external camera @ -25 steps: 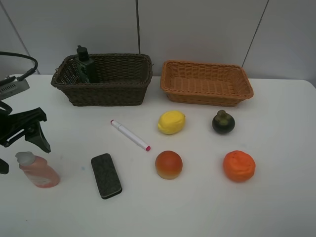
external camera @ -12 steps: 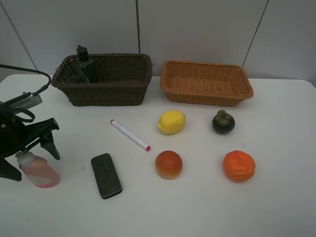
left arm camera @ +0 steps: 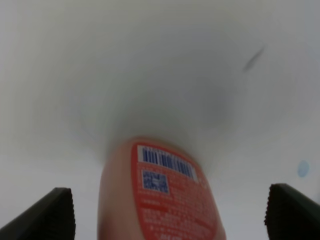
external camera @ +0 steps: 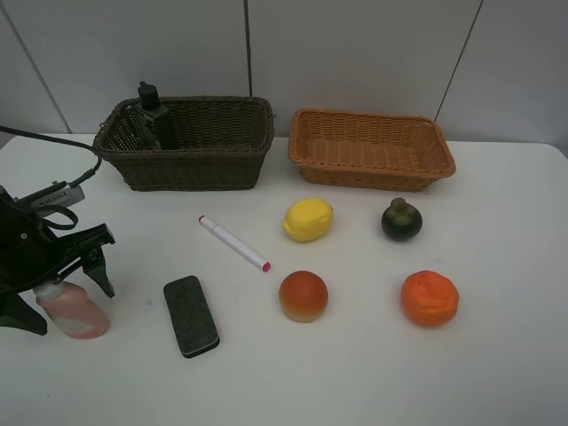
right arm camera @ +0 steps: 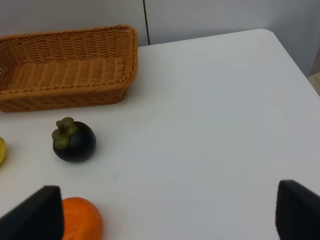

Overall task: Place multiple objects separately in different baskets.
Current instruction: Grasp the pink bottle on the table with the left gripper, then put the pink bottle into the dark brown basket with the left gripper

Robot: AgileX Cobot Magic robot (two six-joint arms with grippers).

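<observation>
The left gripper's fingers reach down on either side of the pink bottle point(external camera: 75, 312) and would hold the bottle if they closed now, so the left gripper needs to close on the bottle.
The pink bottle point(external camera: 75, 312) lies on the table at the left. My left gripper point(external camera: 60, 293) is open and straddles it, one finger on each side; its label shows at the bottom middle of the left wrist view point(left arm camera: 165, 200). The dark green bottle point(external camera: 153, 114) stands in the dark brown basket point(external camera: 204, 155). The light tan basket point(external camera: 371, 151) holds nothing. The white marker point(external camera: 234, 243), black eraser point(external camera: 191, 315), lemon point(external camera: 308, 219), mangosteen point(external camera: 401, 220), orange point(external camera: 429, 297) and red-orange fruit point(external camera: 303, 295) lie on the table. My right gripper point(right arm camera: 167, 212) is open and empty, near the mangosteen point(right arm camera: 74, 141) and orange point(right arm camera: 80, 225).
Both baskets stand side by side at the back, against the wall. The tan basket point(right arm camera: 65, 70) also shows in the right wrist view. The table's right edge point(right arm camera: 292, 55) is near my right gripper. A cable point(external camera: 53, 142) trails behind the left arm.
My left gripper has moved right and down over the pink bottle, from beside it to straddling it. The bottle and other objects have not moved.
</observation>
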